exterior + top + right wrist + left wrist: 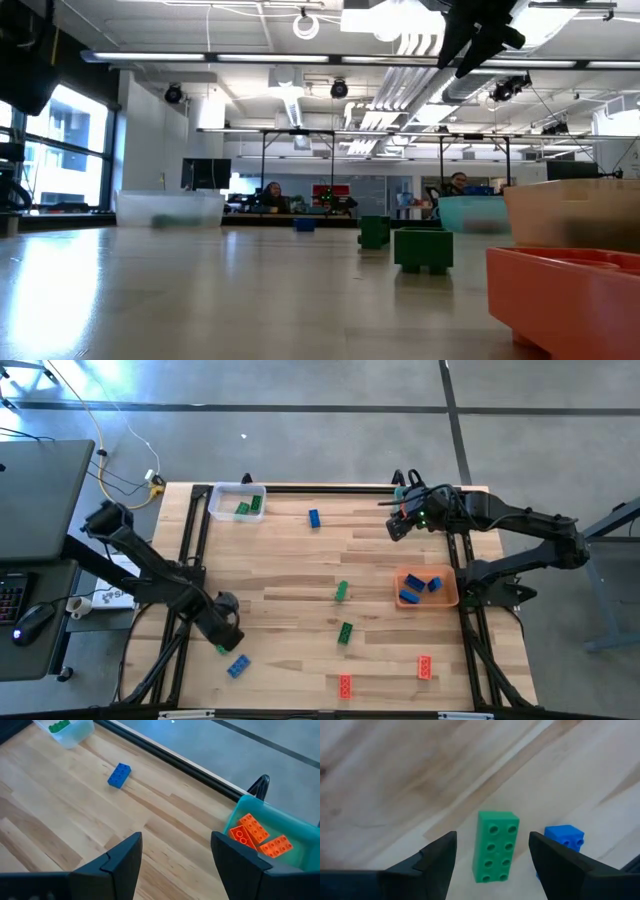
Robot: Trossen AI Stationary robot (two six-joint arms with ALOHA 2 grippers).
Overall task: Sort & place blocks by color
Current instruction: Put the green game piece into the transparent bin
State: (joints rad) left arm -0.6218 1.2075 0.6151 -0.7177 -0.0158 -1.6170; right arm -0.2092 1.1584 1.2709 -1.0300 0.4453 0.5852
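Note:
I would miss the green block if I closed my left gripper now, because its fingers stop above the green block's studded top (496, 851). I should lower my left gripper first, then close it on the green block.
Small studded blocks lie flat on the wooden table (290, 570). My left gripper (226, 637) is open near the table's near left corner, pointing steeply down over a green block (495, 847); its fingers stand on either side of the block with a gap on each side. A blue block (563, 838) lies just beside it. My right gripper (398, 526) hangs open and empty, high over the far right, beside the teal tray (280, 827). Other green blocks (341, 591) (345, 632), red blocks (345, 685) (424, 667) and a blue block (314, 517) lie loose.
A clear tray (238, 502) with green blocks stands at the far left. An orange tray (428, 588) with blue blocks sits at the right edge. The teal tray holds orange-red blocks (255, 835). A desk with a mouse (35, 618) is left of the table.

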